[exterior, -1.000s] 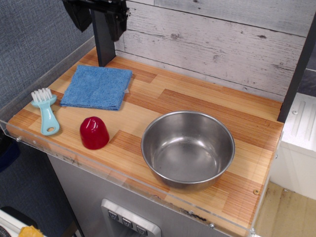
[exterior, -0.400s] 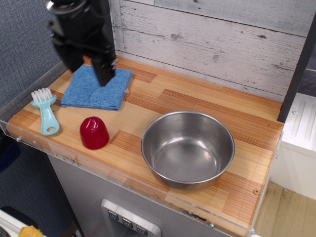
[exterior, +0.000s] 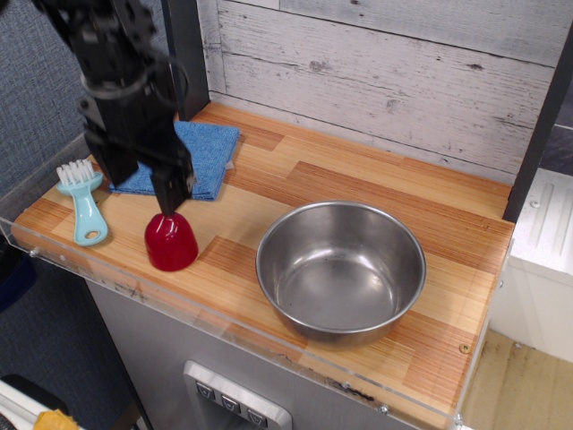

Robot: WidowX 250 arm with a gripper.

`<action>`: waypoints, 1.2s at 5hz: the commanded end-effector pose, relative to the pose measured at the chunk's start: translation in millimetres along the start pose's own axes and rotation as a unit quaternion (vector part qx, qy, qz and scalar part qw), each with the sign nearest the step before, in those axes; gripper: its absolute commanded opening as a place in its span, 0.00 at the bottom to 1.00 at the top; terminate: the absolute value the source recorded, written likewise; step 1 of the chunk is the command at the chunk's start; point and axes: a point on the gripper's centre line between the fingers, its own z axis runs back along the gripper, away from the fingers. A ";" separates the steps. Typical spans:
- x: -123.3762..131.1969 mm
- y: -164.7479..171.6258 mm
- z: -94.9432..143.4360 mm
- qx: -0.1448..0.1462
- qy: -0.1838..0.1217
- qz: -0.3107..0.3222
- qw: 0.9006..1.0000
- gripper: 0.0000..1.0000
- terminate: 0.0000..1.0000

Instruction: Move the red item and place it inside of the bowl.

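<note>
The red item should go inside the steel bowl [exterior: 340, 269], so my gripper should grab its rounded sides next.
The red item [exterior: 172, 242], a glossy dark-red dome, stands upright near the front left edge of the wooden counter [exterior: 358, 188]. To its right, a short gap away, sits the steel bowl [exterior: 340, 269], which has nothing in it. My black gripper [exterior: 143, 184] hangs just above and slightly left of the red item. It is open, and its right finger [exterior: 171, 191] reaches down to the dome's top. Nothing is held between the fingers.
A folded blue cloth [exterior: 204, 148] lies behind the red item, partly hidden by my arm. A teal brush [exterior: 85, 210] lies at the far left. A black post [exterior: 184, 54] stands at the back by the plank wall, and a clear rim [exterior: 206, 318] edges the counter.
The gripper has come down and forward from the back left over the cloth to just above the red item. The red item and the bowl have not moved.
</note>
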 end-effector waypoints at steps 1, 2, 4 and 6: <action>-3.2 7.2 -23.0 -0.024 0.012 0.018 0.999 1.00 0.00; -6.0 3.4 -35.7 -0.025 0.031 0.021 0.999 1.00 0.00; -4.9 -9.5 -41.4 -0.012 0.036 0.012 0.999 0.00 0.00; -4.5 -8.9 -35.6 -0.013 0.034 0.016 0.999 0.00 0.00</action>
